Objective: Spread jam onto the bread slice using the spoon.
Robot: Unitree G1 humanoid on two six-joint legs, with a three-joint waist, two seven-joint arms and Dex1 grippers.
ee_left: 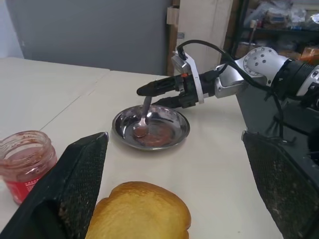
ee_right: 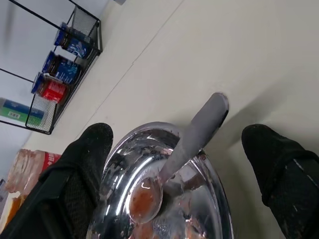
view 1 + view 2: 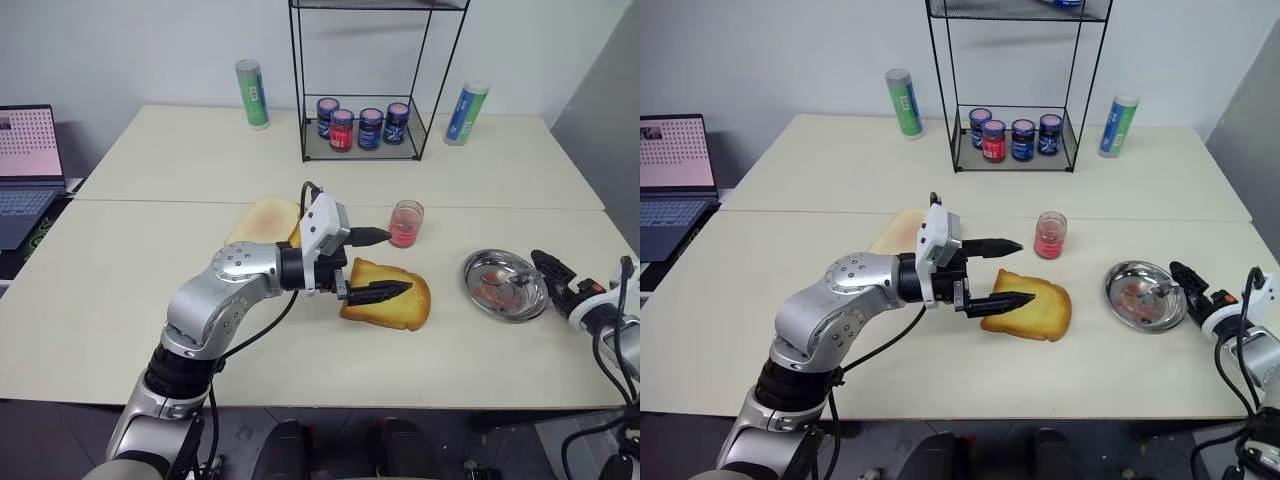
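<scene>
Next, my right gripper grabs the spoon by the top of its handle [image 2: 213, 110], since jam smears the spoon's bowl [image 2: 145, 200] down in the dish.
The golden toasted bread slice [image 3: 403, 308] lies on the table in front of me. My left gripper [image 3: 383, 265] hangs open just above its near-left part, pointing right, with nothing between its fingers. The clear jar of pink-red jam [image 3: 406, 222] stands just beyond the slice, lid off. To the right, the spoon [image 2: 185, 144] rests in the round steel dish [image 3: 478, 268], its jam-smeared bowl down and its handle leaning over the rim. My right gripper [image 1: 153, 94] is open at the dish's right edge, its fingers on either side of the handle without closing on it.
A wire rack [image 3: 362, 150] with several dark lidded jars stands at the back. A green tube [image 3: 253, 93] and a blue-green tube [image 3: 466, 113] flank it. A pale bread slice lies behind my left arm. A laptop [image 3: 27, 160] sits far left.
</scene>
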